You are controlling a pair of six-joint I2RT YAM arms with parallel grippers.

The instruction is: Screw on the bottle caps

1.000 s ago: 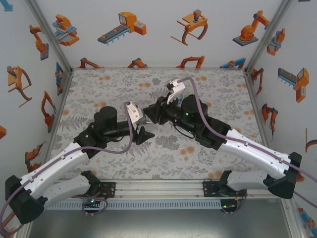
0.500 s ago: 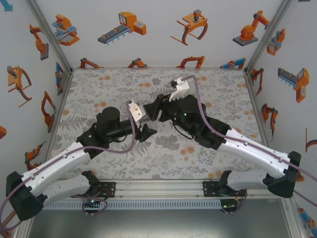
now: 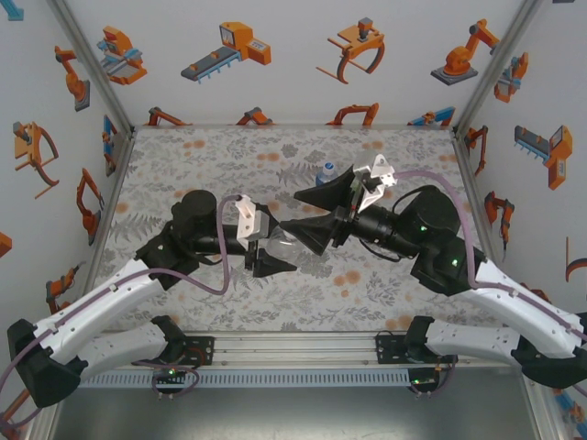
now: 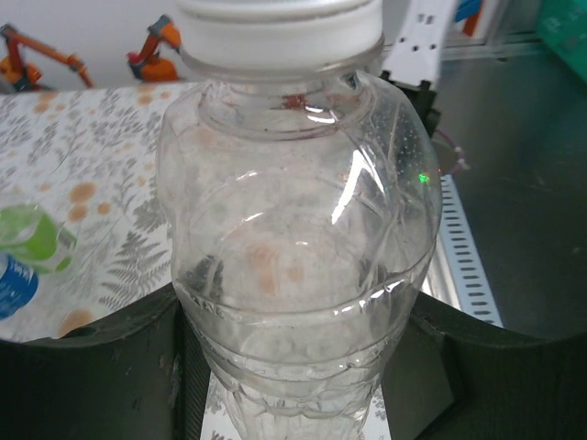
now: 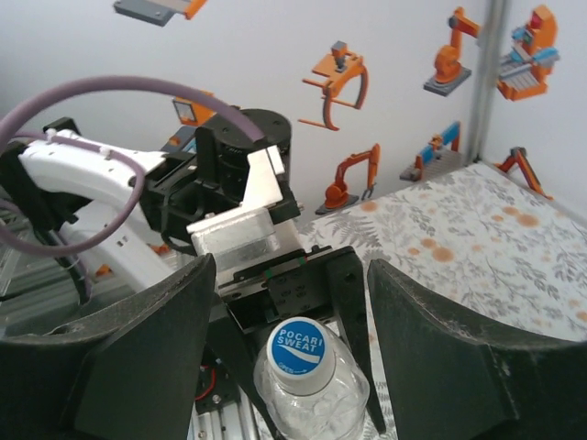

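The clear bottle needs to be grabbed with my right gripper by opposite sides of its cap (image 5: 301,356), so the bottom of the bottle stays free to set it upright.
My left gripper (image 3: 271,249) is shut on the plain clear bottle (image 3: 280,240), its fingers (image 4: 101,367) pressed on both sides of the body (image 4: 298,275). A whitish cap (image 4: 280,32) sits on the neck; from the right wrist its top is blue with print (image 5: 302,347). My right gripper (image 3: 292,211) stands open just right of the bottle's top, and its fingers (image 5: 147,348) flank the cap without touching it. In the left wrist view, a greenish bottle (image 4: 27,236) and a blue-label bottle (image 4: 11,284) lie on the table at the left.
A small bottle with blue on it (image 3: 326,172) stands on the flowered table (image 3: 183,165) behind the right gripper. Walls with robot stickers close in three sides. The metal rail (image 3: 293,348) runs along the near edge.
The right gripper has opened and drawn back to the right, off the cap. The left gripper has kept hold of the clear bottle and turned slightly.
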